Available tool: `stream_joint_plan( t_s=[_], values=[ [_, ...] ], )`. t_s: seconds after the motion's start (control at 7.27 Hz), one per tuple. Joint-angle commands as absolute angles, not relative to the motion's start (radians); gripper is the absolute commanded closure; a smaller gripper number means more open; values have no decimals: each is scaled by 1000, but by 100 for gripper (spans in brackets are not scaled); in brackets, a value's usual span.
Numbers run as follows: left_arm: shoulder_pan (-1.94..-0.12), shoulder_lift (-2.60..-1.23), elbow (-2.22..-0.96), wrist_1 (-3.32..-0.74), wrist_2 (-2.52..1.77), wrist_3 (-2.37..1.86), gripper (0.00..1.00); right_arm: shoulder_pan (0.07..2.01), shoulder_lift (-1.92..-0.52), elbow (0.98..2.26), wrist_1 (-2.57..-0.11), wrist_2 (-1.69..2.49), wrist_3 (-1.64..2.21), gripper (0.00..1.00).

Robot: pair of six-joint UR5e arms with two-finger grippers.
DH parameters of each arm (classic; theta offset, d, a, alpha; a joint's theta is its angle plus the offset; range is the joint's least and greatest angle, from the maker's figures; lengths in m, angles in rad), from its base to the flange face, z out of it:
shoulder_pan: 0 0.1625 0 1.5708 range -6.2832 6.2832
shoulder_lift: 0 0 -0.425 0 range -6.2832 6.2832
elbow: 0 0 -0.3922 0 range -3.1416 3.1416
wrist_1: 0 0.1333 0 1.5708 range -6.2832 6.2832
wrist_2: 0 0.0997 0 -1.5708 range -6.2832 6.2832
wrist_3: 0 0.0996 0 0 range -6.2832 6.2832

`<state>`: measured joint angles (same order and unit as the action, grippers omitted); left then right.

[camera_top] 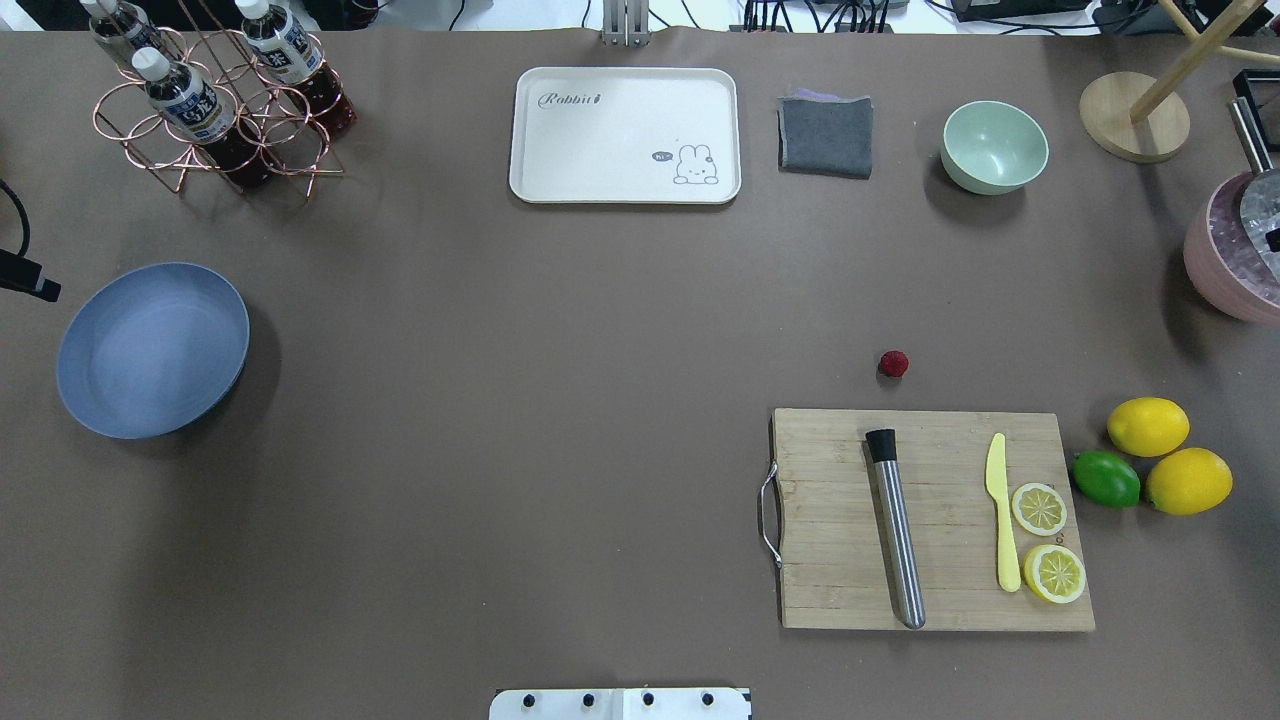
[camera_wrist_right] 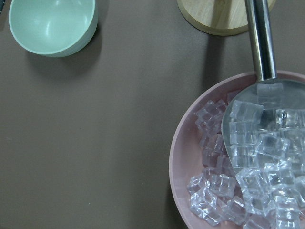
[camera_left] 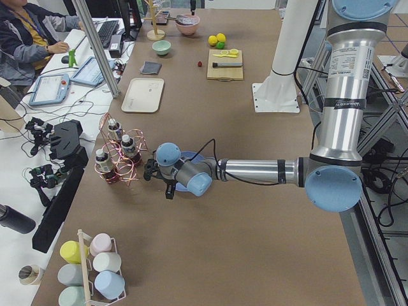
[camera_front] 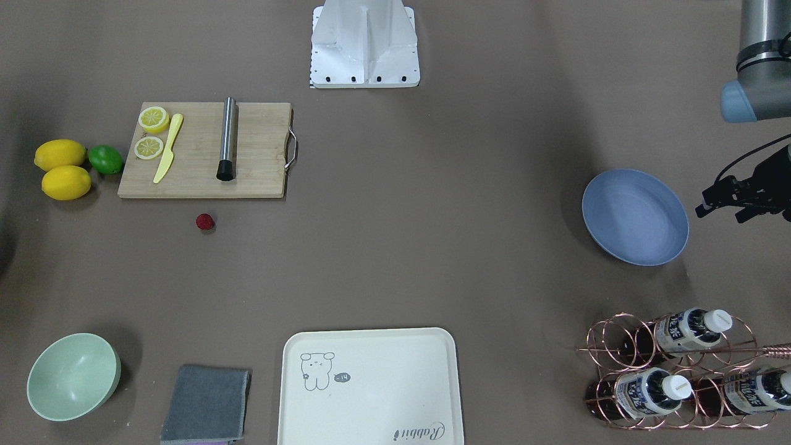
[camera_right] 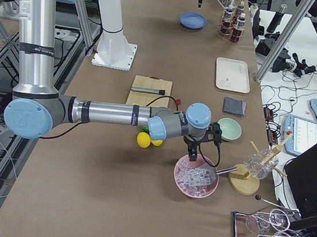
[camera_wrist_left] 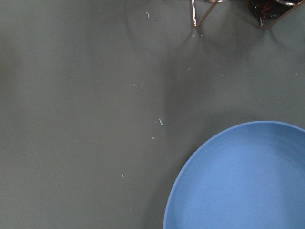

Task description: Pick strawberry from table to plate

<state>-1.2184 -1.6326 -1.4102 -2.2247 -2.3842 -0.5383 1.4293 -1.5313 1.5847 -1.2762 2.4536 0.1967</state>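
Note:
The robot's left hand will next grip the blue plate by its rim [camera_front: 686, 216] and so bring it close for the strawberry [camera_front: 204, 221].
The small dark red strawberry [camera_top: 893, 363] lies on the brown table [camera_top: 560, 330], just beyond the cutting board's far edge, and shows again from across the table [camera_front: 205, 221]. The round blue-grey plate [camera_top: 152, 348] sits far off on the robot's left side, with nothing in it. My left gripper [camera_front: 722, 214] hovers beside the plate's outer rim [camera_wrist_left: 190, 171], its two fingers apart and holding nothing. My right gripper [camera_right: 192, 155] hangs over a pink bowl of ice, far from the strawberry. It shows only in the side view, open and holding nothing.
A wooden cutting board [camera_top: 935, 520] carries a steel muddler, a yellow knife and lemon halves. Two lemons [camera_top: 1148, 426] and a lime [camera_top: 1106, 479] lie beside it. Along the far edge are a cream tray [camera_top: 625, 135], a grey cloth [camera_top: 825, 135], a mint bowl [camera_top: 994, 146] and a bottle rack [camera_top: 215, 100]. The pink ice bowl [camera_top: 1225, 260] is at the right.

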Motion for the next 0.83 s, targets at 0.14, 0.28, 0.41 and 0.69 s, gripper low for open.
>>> stream_joint_plan(
  t_s=[0.14,0.28,0.41,0.69],
  values=[
    [-1158,-1647,-1365,-2256,-2343,-551,22,1422,-1531,1586,-1273,2457,221,0],
    [-1154,-1651,-1361,-2256,-2342,-551,26,1422,-1531,1588,-1273,2457,222,0],
    [-1141,-1663,-1339,-2260,-2342,-551,26,1422,-1532,1594,-1273,2459,230,0],
    [-1138,-1667,-1333,-2257,-2342,-551,33,1422,-1532,1592,-1273,2459,232,0]
  ],
)
